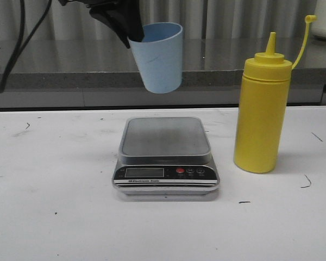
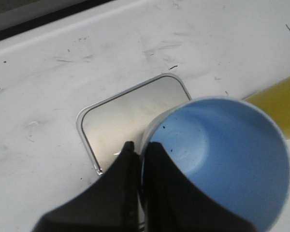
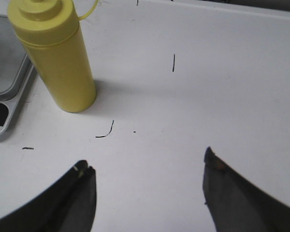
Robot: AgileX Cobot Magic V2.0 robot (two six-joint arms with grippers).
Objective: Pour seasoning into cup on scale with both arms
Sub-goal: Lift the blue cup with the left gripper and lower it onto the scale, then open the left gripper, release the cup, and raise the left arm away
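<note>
My left gripper holds the cup and should keep holding it until I lower it, because the cup's base (image 1: pixel 162 87) is above the scale platform (image 1: pixel 164 136) in the front view.
My left gripper (image 1: pixel 131 38) is shut on the rim of the pale blue cup (image 1: pixel 160 57) and holds it in the air, slightly tilted, above the silver scale (image 1: pixel 166 157). In the left wrist view my gripper (image 2: pixel 141 147) pinches the wall of the cup (image 2: pixel 232 159), one finger inside and one outside, with the platform of the scale (image 2: pixel 125 118) below. The yellow seasoning bottle (image 1: pixel 262 106) stands upright right of the scale, its cap off and hanging on its strap. My right gripper (image 3: pixel 147 162) is open and empty over bare table, apart from the bottle (image 3: pixel 55 53).
A grey ledge (image 1: pixel 54 73) runs along the back of the white table (image 1: pixel 49 206). The corner of the scale (image 3: pixel 2 104) lies next to the bottle in the right wrist view. Dark cables (image 1: pixel 19 43) hang at the back left.
</note>
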